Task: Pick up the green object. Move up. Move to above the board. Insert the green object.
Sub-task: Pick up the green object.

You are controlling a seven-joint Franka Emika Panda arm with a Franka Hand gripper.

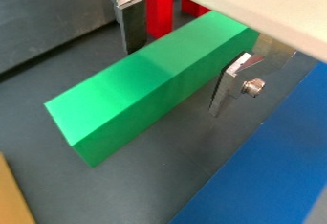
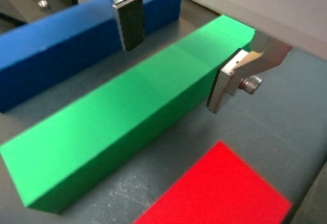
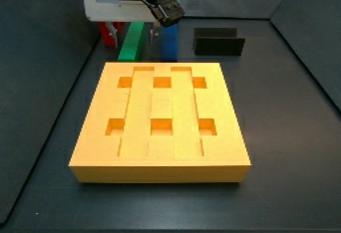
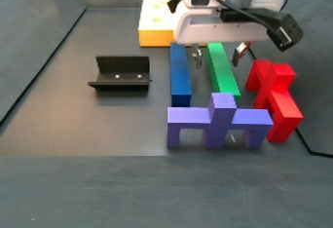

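I should next grab the green object around its middle [image 1: 220, 38], so its underside is free to insert into the board.
The green object [image 1: 134, 99] is a long bright-green bar lying flat on the dark floor, also seen in a wrist view [image 2: 128, 123] and in both side views [image 3: 132, 44] [image 4: 224, 71]. My gripper [image 1: 179, 57] [image 2: 177, 60] is low over its far part and open, one finger on each side. One finger [image 2: 126, 25] stands clear of the bar. The other finger [image 2: 228, 82] is right at the bar's side. The board [image 3: 160, 108] [image 4: 156, 22] is a large yellow-orange block with grooves and square holes, apart from the bar; its end shows behind the arm.
A blue bar [image 2: 64, 46] [image 4: 181, 76] lies along one side of the green bar, a red block [image 2: 224, 190] [image 4: 274, 95] on the other. A purple piece [image 4: 215, 125] lies across their near ends. The dark fixture [image 3: 220, 43] [image 4: 124, 74] stands off to the side.
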